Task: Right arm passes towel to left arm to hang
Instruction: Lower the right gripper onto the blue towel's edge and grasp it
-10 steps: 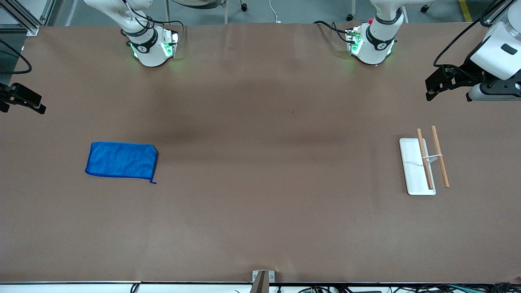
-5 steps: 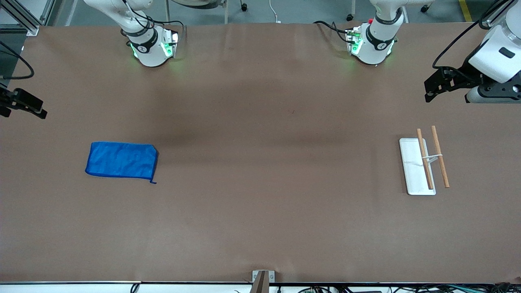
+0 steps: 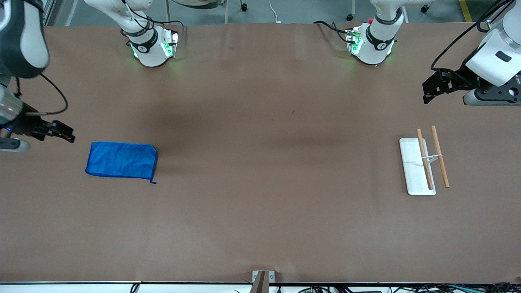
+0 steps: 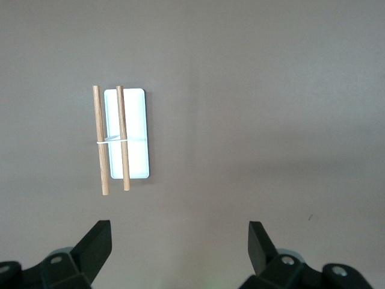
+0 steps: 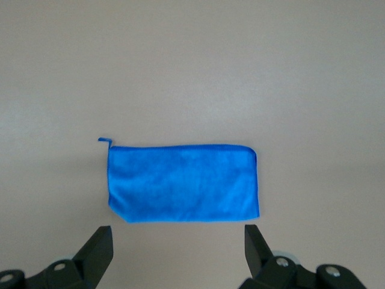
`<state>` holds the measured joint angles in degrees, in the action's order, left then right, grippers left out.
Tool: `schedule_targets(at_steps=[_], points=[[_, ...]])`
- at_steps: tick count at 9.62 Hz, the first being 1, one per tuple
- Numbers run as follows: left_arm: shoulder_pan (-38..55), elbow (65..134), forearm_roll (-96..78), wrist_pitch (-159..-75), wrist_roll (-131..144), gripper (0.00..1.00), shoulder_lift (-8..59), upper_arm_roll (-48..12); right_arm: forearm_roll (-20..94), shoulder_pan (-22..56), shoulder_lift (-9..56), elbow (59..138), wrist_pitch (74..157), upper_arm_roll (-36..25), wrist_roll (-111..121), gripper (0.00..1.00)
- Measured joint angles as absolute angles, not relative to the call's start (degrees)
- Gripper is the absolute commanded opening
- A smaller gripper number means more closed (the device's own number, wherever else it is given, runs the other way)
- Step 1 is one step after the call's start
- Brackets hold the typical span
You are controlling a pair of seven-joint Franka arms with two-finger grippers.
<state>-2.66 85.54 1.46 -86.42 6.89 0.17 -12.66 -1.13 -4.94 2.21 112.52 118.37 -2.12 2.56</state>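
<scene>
My right gripper grabs the towel by its middle (image 3: 123,145) (image 5: 183,216) next, to hand the towel to my left arm.
The blue towel (image 3: 121,160) lies flat on the brown table toward the right arm's end, a thread tail at one corner. It also shows in the right wrist view (image 5: 183,182). My right gripper (image 3: 67,136) is open and empty, up in the air just beside the towel's edge at the table's end; its open jaws (image 5: 178,244) frame bare table next to the towel. My left gripper (image 3: 429,91) is open and empty, high over the table at the left arm's end; its open jaws (image 4: 178,241) frame bare table.
A white base plate (image 3: 414,167) with two wooden rods (image 3: 439,156) across it, the hanging rack, stands toward the left arm's end and shows in the left wrist view (image 4: 135,135). A small bracket (image 3: 262,277) sits at the table's near edge.
My right arm has swung in from the table's end and come lower, bringing its gripper close beside the towel. My left gripper has shifted only slightly. The towel has not moved.
</scene>
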Motion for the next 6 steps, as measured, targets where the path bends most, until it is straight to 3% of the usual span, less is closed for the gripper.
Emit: schedule_targets(at_steps=[2,6], points=[[-2.6,85.5,1.5,-86.4,6.9,1.0,0.3,-12.7,-1.1,-5.0,5.6,119.0,128.3,-2.1,2.6,0.96],[-2.5,85.5,1.5,-86.4,6.8,1.0,0.4,-12.9,-1.1,-6.5,17.0,124.1,144.6,-2.1,5.6,0.96]])
